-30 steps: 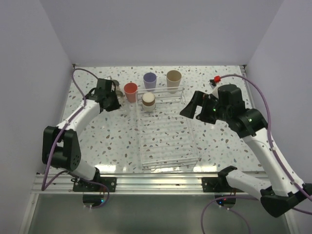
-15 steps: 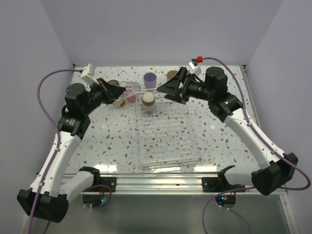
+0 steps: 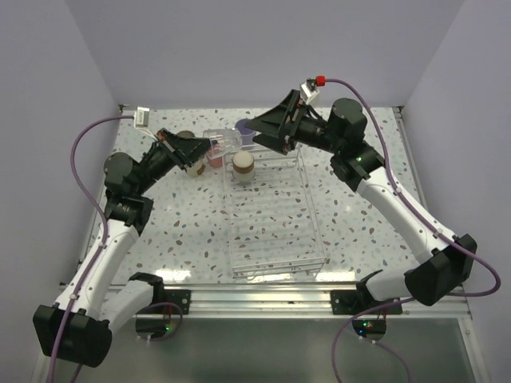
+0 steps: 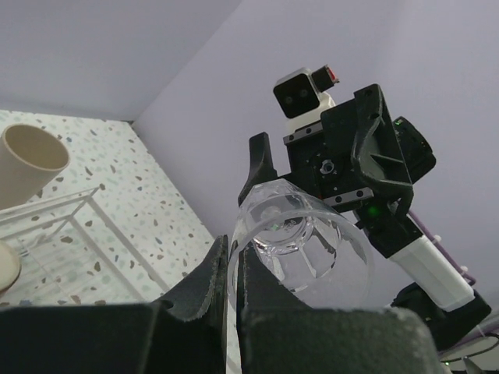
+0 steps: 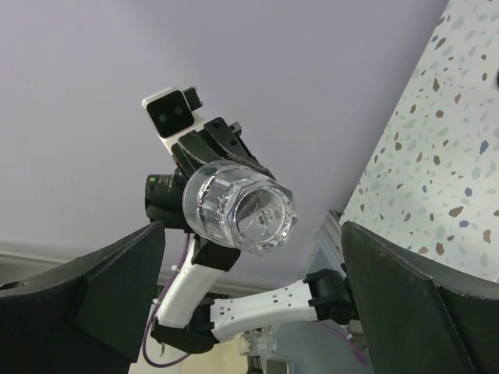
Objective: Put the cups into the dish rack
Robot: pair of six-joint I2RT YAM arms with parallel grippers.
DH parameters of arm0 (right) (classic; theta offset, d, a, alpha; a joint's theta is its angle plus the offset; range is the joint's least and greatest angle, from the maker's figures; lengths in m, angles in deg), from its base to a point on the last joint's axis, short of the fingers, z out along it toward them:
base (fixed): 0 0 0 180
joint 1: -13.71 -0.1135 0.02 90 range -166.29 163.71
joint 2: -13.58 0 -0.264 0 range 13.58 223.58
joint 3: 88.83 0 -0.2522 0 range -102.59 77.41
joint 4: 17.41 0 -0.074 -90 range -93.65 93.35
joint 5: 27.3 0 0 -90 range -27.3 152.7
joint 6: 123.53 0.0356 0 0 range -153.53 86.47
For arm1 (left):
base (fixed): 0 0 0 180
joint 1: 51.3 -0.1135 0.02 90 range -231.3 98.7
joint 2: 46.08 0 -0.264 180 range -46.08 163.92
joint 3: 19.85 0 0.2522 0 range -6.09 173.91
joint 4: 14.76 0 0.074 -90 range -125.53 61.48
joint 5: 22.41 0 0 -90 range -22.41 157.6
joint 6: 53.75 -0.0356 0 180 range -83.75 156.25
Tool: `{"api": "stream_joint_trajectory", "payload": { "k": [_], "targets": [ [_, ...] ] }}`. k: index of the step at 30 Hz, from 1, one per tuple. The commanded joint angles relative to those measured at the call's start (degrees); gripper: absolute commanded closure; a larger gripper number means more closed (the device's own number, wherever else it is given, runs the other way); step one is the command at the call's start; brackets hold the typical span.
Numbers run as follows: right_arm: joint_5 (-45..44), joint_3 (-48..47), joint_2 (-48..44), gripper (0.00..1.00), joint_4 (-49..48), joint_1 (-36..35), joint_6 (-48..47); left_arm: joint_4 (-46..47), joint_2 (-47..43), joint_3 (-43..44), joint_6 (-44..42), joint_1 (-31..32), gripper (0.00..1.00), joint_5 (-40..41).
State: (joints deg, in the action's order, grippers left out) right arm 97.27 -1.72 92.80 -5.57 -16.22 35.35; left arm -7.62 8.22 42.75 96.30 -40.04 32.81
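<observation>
I will next take the tiny clear cup by its base [image 3: 236,140] with my right gripper, so the cup's rim stays free to rest in the dish rack [image 3: 275,239].
My left gripper [image 3: 205,146] is shut on the rim of the tiny clear cup [image 3: 221,141], one finger inside and one outside. It holds the cup [image 4: 306,243] on its side in the air over the far end of the dish rack [image 3: 275,239]. My right gripper [image 3: 259,132] is wide open and faces the cup's base [image 5: 238,207] from the right, a short gap away. In the rack's far end a brown-grey cup with a cream base [image 3: 243,166] stands upside down. The coral-red cup [image 3: 214,159] and the lavender cup [image 3: 244,127] peek out behind the grippers. The beige cup [image 4: 27,159] stands beyond the rack.
Another brown-grey cup [image 3: 185,136] stands on the speckled table [image 3: 176,231] behind my left arm. White walls close in the left, far and right sides. The metal rail with both arm bases [image 3: 255,297] runs along the near edge.
My left arm has lifted the clear cup off the table and carried it right over the rack's far end. My right gripper, still open, swung up and left to face it.
</observation>
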Motion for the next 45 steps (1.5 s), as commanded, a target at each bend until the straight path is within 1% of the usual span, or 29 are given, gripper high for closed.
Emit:
{"api": "stream_joint_trajectory", "payload": {
  "k": [1, 6, 12, 17, 23, 27, 28, 30, 31, 37, 38, 40, 41, 43, 44, 45],
  "targets": [
    [-0.2, -2.3, 0.1, 0.02, -1.7, -1.4, -0.5, 15.0, 0.4, -3.2, 7.4, -0.3, 1.00, -2.2],
    [-0.2, -1.7, 1.4, 0.02, -1.5, -1.8, -0.9, 23.2, 1.5, -7.3, 12.6, -0.3, 1.00, -2.0],
    [-0.1, -2.1, 1.9, 0.04, -2.2, -2.6, -1.0, 27.6, 3.2, -8.9, 15.0, -0.1, 1.00, -1.8],
    [-0.1, -2.3, 2.6, 0.06, -2.7, -3.7, -1.1, 29.0, 4.4, -9.2, 15.7, 0.6, 1.00, -1.9],
    [1.4, -4.4, 4.5, 0.12, -4.7, -5.0, -0.2, 29.0, 4.7, -9.9, 15.0, 1.2, 1.00, -1.2],
    [2.2, -5.9, 5.9, 0.21, -5.0, -5.8, -0.1, 29.1, 4.6, -10.7, 14.9, 1.2, 1.00, -0.8],
    [2.3, -5.9, 6.0, 0.27, -5.2, -6.0, 0.0, 29.1, 4.6, -10.9, 14.9, 1.1, 1.00, -0.5],
    [2.3, -5.9, 6.1, 0.34, -5.6, -6.3, 0.2, 29.1, 4.6, -11.4, 14.9, 1.2, 1.00, -0.4],
    [2.3, -5.9, 6.0, 0.41, -5.6, -6.4, 0.1, 28.9, 4.5, -11.5, 14.8, 1.2, 1.00, -0.2],
    [3.0, -4.0, 5.3, 0.51, -6.1, -6.5, 0.0, 24.7, 4.0, -11.8, 12.5, 1.2, 1.00, 1.6],
    [3.0, -3.7, 5.2, 0.55, -6.2, -6.5, 0.0, 24.4, 3.9, -11.9, 12.2, 1.2, 1.00, 1.6],
    [3.1, -3.6, 5.1, 0.61, -6.3, -6.5, 0.0, 23.4, 4.2, -11.8, 12.0, 1.2, 1.00, 1.8],
    [3.1, -3.6, 5.1, 0.76, -6.3, -6.5, -0.1, 22.9, 4.4, -11.6, 11.7, 1.2, 1.00, 1.8],
    [2.7, -3.6, 5.0, 0.94, -5.9, -6.5, -0.3, 19.9, 4.8, -11.0, 11.0, 1.2, 0.84, 2.1],
    [2.5, -3.6, 4.8, 1.00, -5.6, -6.5, -0.6, 17.9, 4.9, -10.4, 9.9, 1.2, 0.68, 2.4],
    [2.5, -3.6, 4.7, 1.00, -5.5, -6.5, -0.9, 16.7, 5.0, -10.0, 9.4, 1.2, 0.60, 2.4]
  ]
}}
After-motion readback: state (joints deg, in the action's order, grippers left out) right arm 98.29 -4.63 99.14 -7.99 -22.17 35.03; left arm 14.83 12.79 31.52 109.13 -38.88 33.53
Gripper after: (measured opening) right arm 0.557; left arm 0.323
